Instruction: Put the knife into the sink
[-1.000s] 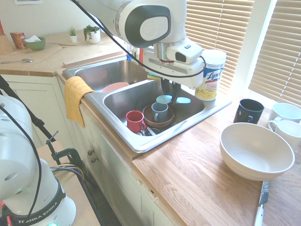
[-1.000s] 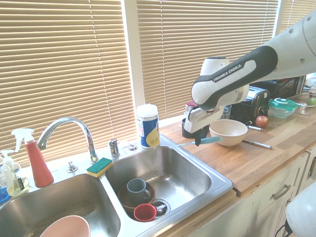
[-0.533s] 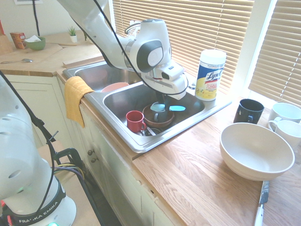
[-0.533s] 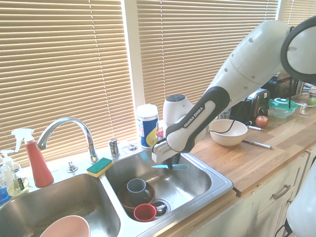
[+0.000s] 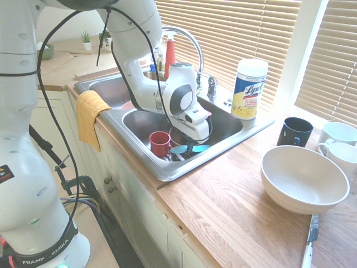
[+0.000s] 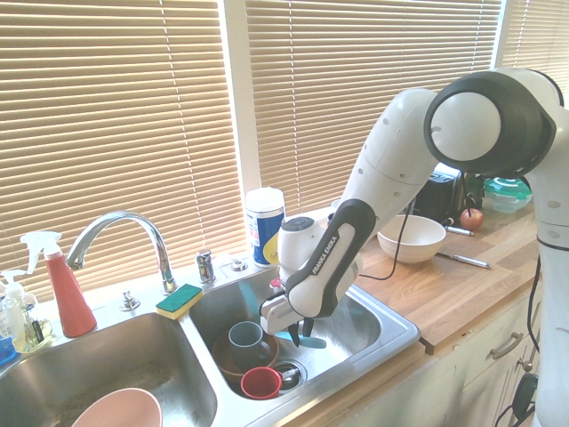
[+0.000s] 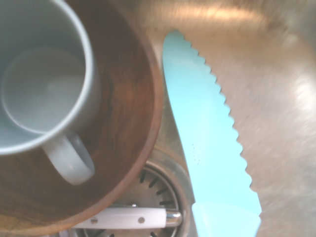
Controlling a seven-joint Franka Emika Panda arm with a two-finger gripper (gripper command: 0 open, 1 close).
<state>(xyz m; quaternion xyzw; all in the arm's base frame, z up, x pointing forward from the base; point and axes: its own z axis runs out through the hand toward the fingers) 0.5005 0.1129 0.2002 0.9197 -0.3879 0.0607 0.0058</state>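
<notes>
My gripper needs to bring the turquoise knife down before letting go, because the knife's blade is still above the bottom of the basin.
My gripper (image 5: 188, 145) is shut on the handle of the turquoise knife (image 5: 189, 149), low inside the right basin of the steel sink (image 5: 162, 174). From the other side, the gripper (image 6: 300, 333) holds the knife (image 6: 308, 341) roughly level, just above the basin floor. The wrist view shows the serrated blade (image 7: 207, 148) to the right of the drain (image 7: 158, 190), right beside a brown bowl (image 7: 133, 113) with a grey mug (image 7: 34, 94) in it. I cannot tell whether the blade touches the basin floor.
A red mug (image 5: 160, 143) stands in the basin by the bowl. A white-handled utensil (image 7: 128, 217) lies over the drain. On the counter are a wipes canister (image 5: 250, 89), a black mug (image 5: 294, 132), a white bowl (image 5: 304, 178) and a metal knife (image 5: 309, 240).
The arm has swung from above the sink's counter-side edge down into the right basin, carrying the knife. The knife now hangs near the drain, beside the brown bowl.
</notes>
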